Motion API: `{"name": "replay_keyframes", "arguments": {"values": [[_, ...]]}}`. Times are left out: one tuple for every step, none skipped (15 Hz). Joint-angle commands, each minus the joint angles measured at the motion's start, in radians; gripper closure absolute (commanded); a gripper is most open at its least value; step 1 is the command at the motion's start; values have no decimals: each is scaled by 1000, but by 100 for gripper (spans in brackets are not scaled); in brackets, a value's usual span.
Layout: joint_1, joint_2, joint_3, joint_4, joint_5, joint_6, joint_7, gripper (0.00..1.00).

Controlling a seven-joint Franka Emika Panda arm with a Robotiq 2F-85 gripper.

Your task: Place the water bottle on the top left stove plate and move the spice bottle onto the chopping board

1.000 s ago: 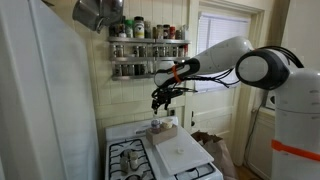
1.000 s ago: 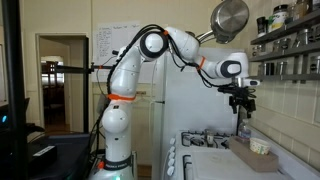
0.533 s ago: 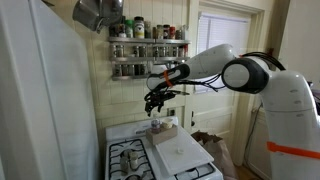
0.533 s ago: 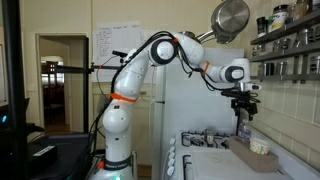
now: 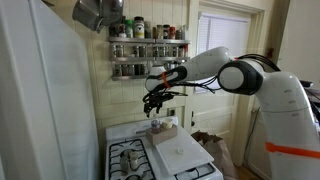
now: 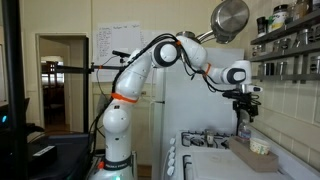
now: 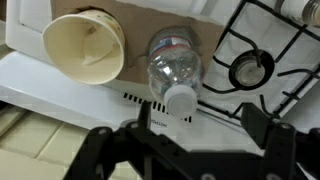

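Note:
The pale cap is between my gripper's open fingers and both its sides are free. My gripper would hold the cap if it closed now, so it should close.
The water bottle is clear with a pale cap and stands upright at the back edge of the chopping board, next to a black burner. It also shows in both exterior views. The stubby beige container beside it is an open cup, and in an exterior view the spice bottle sits on the stove grate left of the board. My gripper is open and empty, hanging straight above the water bottle. The back left stove plate lies left of the board.
A wall rack of dark-lidded jars hangs above the cooktop, with a metal pot beside it. A white fridge stands close by the stove. A window is behind the arm.
The gripper has shifted a little sideways toward the wall and slightly down, and is now over the water bottle. The bottles and the board have not moved.

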Motion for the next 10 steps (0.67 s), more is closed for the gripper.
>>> {"name": "replay_keyframes", "arguments": {"values": [[10, -13, -5, -6, -10, -21, 31, 14], [11, -14, -6, -7, -12, -22, 36, 20], [11, -15, -8, -8, -13, -25, 40, 21], [10, -17, -8, -9, -11, -31, 41, 22], [10, -19, -9, -12, -14, -32, 45, 29], [11, -20, -9, -13, -16, -35, 50, 31], [11, -20, -9, -13, -16, -37, 52, 43], [12, -20, -9, -14, -16, -39, 54, 55], [12, -24, -10, -16, -18, -46, 58, 66], [13, -28, -11, -19, -20, -52, 61, 73]]}}
